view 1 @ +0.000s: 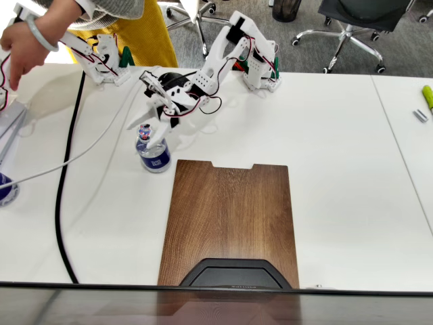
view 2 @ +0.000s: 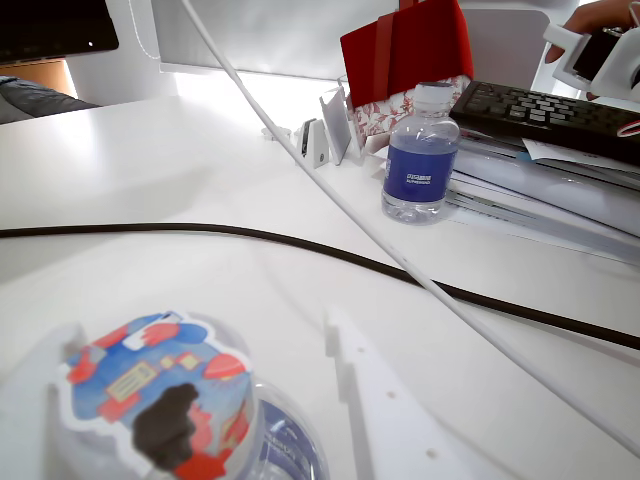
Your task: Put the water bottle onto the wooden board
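Note:
My gripper should next put the water bottle onto the wooden board (view 1: 230,217), so it should grab the bottle's capped neck (view 1: 144,133).
The water bottle (view 1: 153,153) stands upright on the white table just left of the wooden board's far left corner. Its red-and-blue cap (view 2: 150,390) is close up at the bottom left of the wrist view. My white gripper (view 1: 157,130) hangs over the bottle's top, open, with its fingers either side of the cap (view 2: 190,340). One white finger (view 2: 385,420) sits just right of the bottle's shoulder, with a small gap showing. The wooden board (view 1: 230,217) is dark brown, bare, with its notch on the far edge.
A black cable (view 1: 62,203) and a white cable (view 1: 81,149) run across the table to the left. Another bottle (view 2: 420,160), a red box (view 2: 410,50) and a keyboard (view 2: 540,105) stand beyond them. A black device (view 1: 237,274) overlaps the board's near edge.

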